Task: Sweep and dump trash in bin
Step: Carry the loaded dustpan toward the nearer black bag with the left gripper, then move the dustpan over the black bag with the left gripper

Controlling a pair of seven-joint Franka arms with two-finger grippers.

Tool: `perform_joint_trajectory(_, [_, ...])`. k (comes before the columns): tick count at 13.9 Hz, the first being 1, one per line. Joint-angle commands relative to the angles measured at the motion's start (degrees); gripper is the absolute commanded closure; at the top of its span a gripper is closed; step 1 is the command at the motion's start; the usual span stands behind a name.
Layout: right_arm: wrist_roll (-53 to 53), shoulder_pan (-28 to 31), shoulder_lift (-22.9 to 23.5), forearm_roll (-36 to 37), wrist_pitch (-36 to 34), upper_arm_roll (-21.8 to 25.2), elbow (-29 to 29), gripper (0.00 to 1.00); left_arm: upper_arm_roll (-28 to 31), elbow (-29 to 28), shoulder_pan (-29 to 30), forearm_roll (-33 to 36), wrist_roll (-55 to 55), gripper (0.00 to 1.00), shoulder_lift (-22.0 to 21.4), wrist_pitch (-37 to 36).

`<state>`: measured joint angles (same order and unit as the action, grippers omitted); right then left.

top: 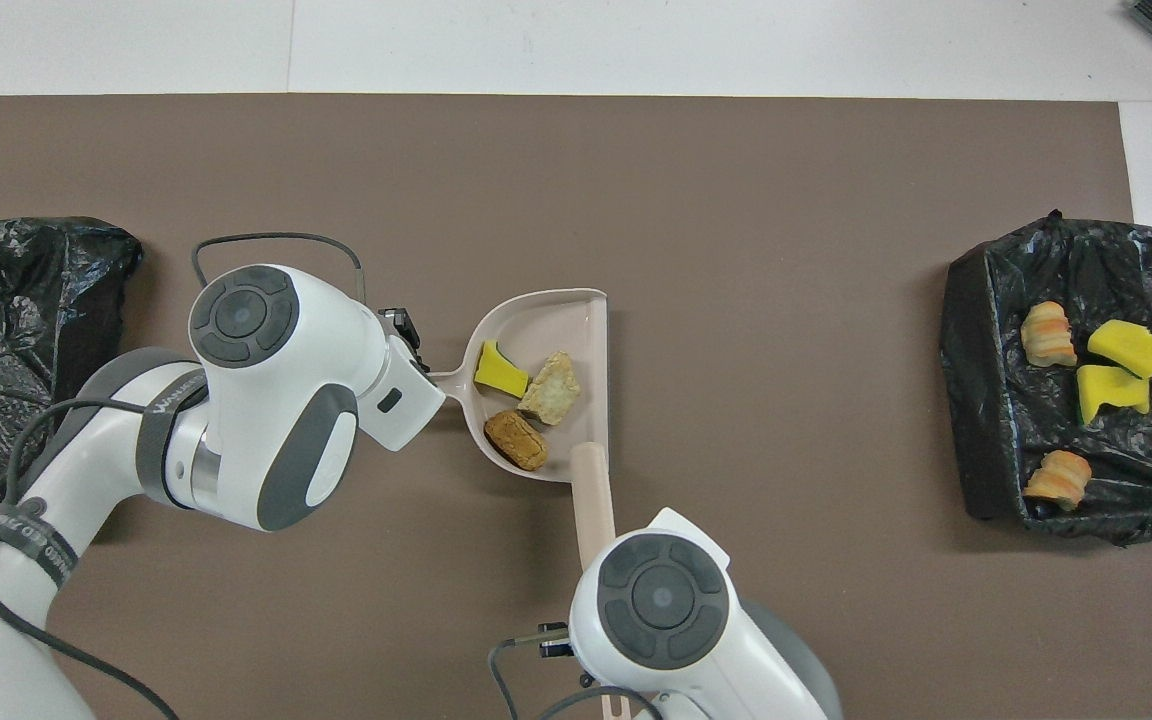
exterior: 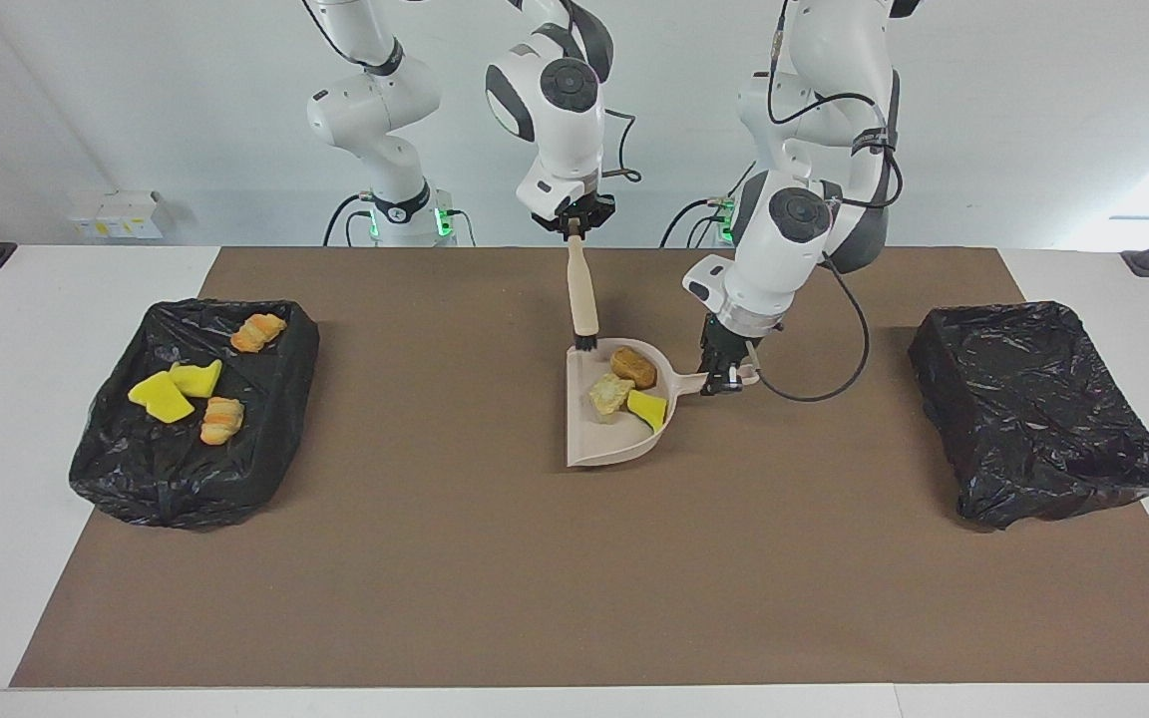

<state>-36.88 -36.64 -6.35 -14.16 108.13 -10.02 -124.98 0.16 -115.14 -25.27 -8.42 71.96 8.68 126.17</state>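
The brush (top: 591, 498) is over the dustpan's corner, above the brown mat, so it's too early to let go. My right gripper should lower the brush about 8 cm first, then release it.
My left gripper (exterior: 729, 375) is shut on the handle of the beige dustpan (exterior: 602, 445) at the table's middle. The pan's mouth faces the right arm's end of the table. Three pieces of trash lie in the pan (top: 558, 322): a brown lump (exterior: 634, 367), a pale tan chunk (exterior: 609, 393) and a yellow wedge (exterior: 648, 407). My right gripper (exterior: 574, 221) is shut on the brush (exterior: 583, 299), which is held slanting, nearer level than upright, with its bristles over the pan's corner nearest the robots. In the overhead view the right arm hides that gripper, and only the brush handle (top: 593, 495) shows.
A black-lined bin (exterior: 106, 469) at the right arm's end holds several yellow and orange-brown pieces (exterior: 168, 397); it also shows in the overhead view (top: 976, 300). A second black-lined bin (exterior: 1043, 419) with nothing showing in it stands at the left arm's end.
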Motion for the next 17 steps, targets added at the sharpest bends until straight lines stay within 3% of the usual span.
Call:
perform_joint_trajectory(1, [-4.85, -3.52, -0.59, 1.15, 3.65, 0.00, -1.93, 1.00, -0.33, 0.97, 2.76, -2.21, 4.58, 1.00, -0.15, -2.33])
perform_joint_trajectory(6, [-8.99, -6.86, 0.11, 1.15, 8.31, 0.00, -3.51, 1.00, -0.25, 8.51, 11.89, -3.63, 15.22, 1.00, -0.24, -14.00])
perform_joint_trajectory(9, [-11.62, -9.68, 4.31, 1.15, 13.22, 0.00, -3.51, 1.00, -0.25, 14.14, 16.47, -3.54, 16.19, 1.00, -0.41, -21.56])
perform_joint_trajectory(11, [-11.90, -10.47, 6.69, 1.15, 15.08, 0.00, -3.51, 1.00, -0.25, 14.15, 18.75, -3.63, 18.47, 1.00, -0.94, -22.72])
perform_joint_trajectory(15, [-11.28, -10.30, 7.23, 0.71, 15.26, 0.09, -3.51, 1.00, -0.68, 18.45, 24.73, -3.36, 19.62, 1.00, -0.94, -30.00])
perform_joint_trajectory(16, [-11.28, -10.21, 7.32, 0.62, 15.26, 0.09, -3.43, 0.62, -0.34, 19.94, 25.87, -3.45, 20.49, 1.00, -1.03, -31.85])
perform_joint_trajectory(17, [-11.89, -10.21, 7.41, 0.71, 14.66, 0.09, -3.08, 0.01, -0.25, 20.65, 27.10, -3.10, 21.02, 1.00, -0.94, -33.00])
